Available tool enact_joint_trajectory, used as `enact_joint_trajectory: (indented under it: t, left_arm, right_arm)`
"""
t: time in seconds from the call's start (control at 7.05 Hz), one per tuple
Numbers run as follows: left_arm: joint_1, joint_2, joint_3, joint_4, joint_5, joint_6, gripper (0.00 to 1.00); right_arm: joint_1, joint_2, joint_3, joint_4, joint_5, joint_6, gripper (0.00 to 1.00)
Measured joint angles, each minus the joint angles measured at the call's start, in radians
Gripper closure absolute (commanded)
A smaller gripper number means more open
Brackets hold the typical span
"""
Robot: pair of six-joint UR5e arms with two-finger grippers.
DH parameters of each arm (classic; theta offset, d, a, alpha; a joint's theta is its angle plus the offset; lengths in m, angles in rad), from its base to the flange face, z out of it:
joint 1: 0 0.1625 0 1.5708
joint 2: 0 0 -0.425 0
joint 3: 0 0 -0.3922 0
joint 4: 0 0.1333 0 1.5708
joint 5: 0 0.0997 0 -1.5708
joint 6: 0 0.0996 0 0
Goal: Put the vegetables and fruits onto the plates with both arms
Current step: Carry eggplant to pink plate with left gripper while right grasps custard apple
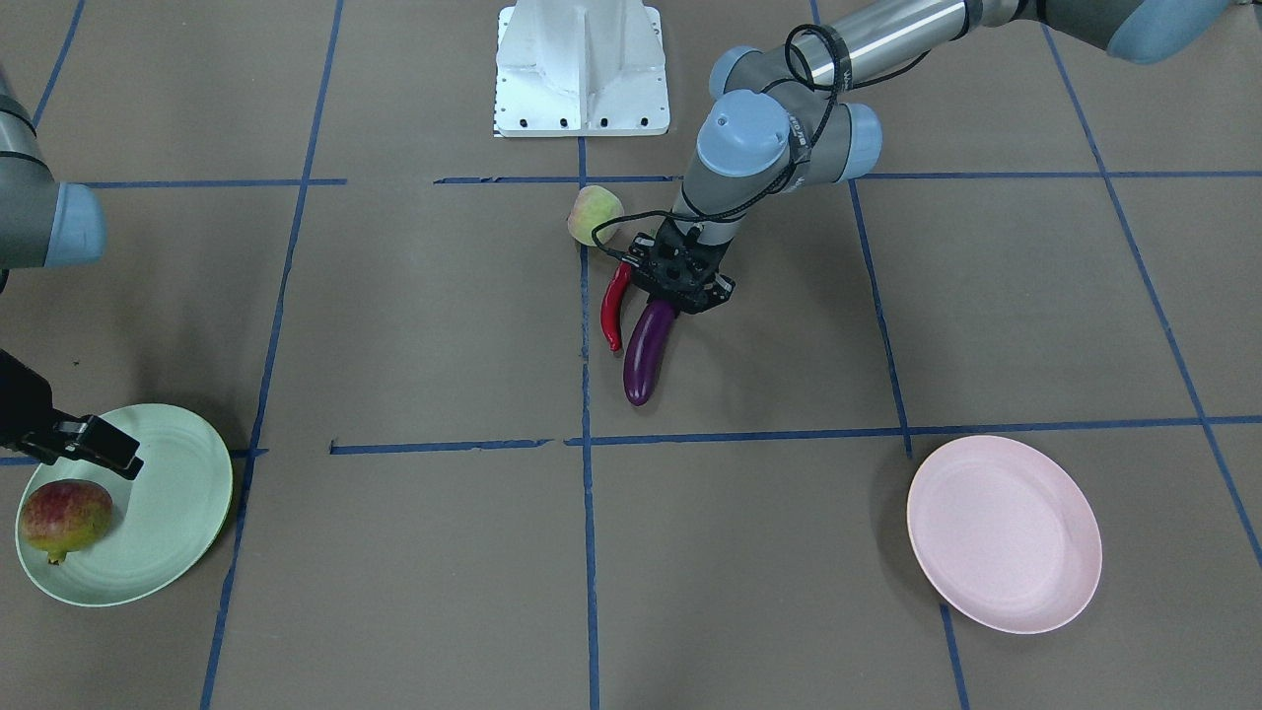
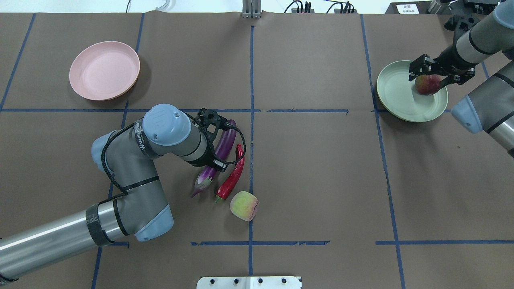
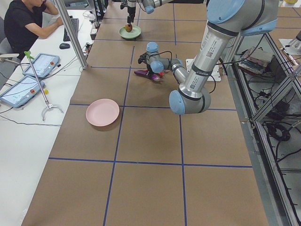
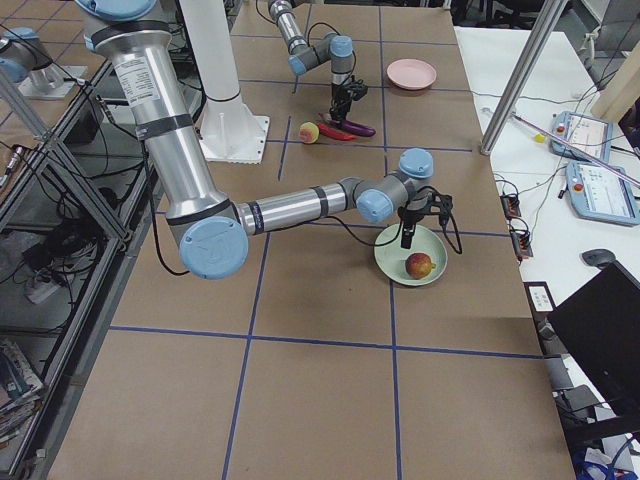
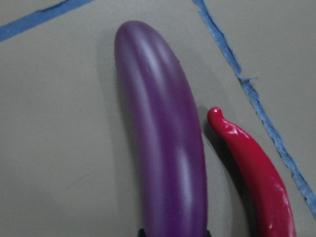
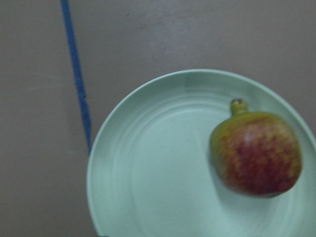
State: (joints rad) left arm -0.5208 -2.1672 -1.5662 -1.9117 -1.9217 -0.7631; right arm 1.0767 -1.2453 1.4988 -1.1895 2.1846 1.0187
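Next, my right gripper grabs the peach by its rounded body (image 1: 594,217), to put the fruits onto plates.
My left gripper (image 1: 680,284) is down over the middle of the purple eggplant (image 1: 646,357), which lies on the table. In the left wrist view its black fingertips (image 5: 140,231) press both sides of the eggplant (image 5: 163,148). The red chili (image 1: 614,306) lies right beside it, and the peach (image 1: 595,214) sits just past their stem ends. The pomegranate (image 1: 66,518) rests on the mint plate (image 1: 168,513). My right gripper (image 1: 99,449) hovers open just above the plate beside the fruit. The pink plate (image 1: 1001,532) holds nothing.
The white base block (image 1: 582,69) stands at the robot's edge of the table. Blue tape lines (image 1: 587,493) cross the brown table. An operator (image 3: 28,23) sits at a side desk with tablets across the table from the robot.
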Motion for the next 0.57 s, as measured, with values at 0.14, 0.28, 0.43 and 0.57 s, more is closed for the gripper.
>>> enact_joint_trajectory:
  t: [0.14, 0.28, 0.43, 0.57]
  left_arm:
    - [-0.045, 0.021, -0.035, 0.002, -0.003, -0.005, 1.0]
    - [-0.113, 0.061, -0.072, 0.004, -0.007, -0.008, 0.99]
    - [-0.2, 0.106, -0.088, 0.006, -0.024, -0.01, 0.99]
    - [-0.297, 0.138, -0.075, 0.006, -0.057, -0.007, 0.97]
  right_arm:
    - [-0.073, -0.013, 0.092, 0.0, -0.01, 0.135, 0.0]
    - [-0.167, -0.021, 0.192, -0.001, -0.044, 0.294, 0.0]
    - [-0.279, -0.024, 0.282, -0.006, -0.108, 0.429, 0.0]
    - [-0.396, -0.02, 0.345, -0.011, -0.187, 0.537, 0.0]
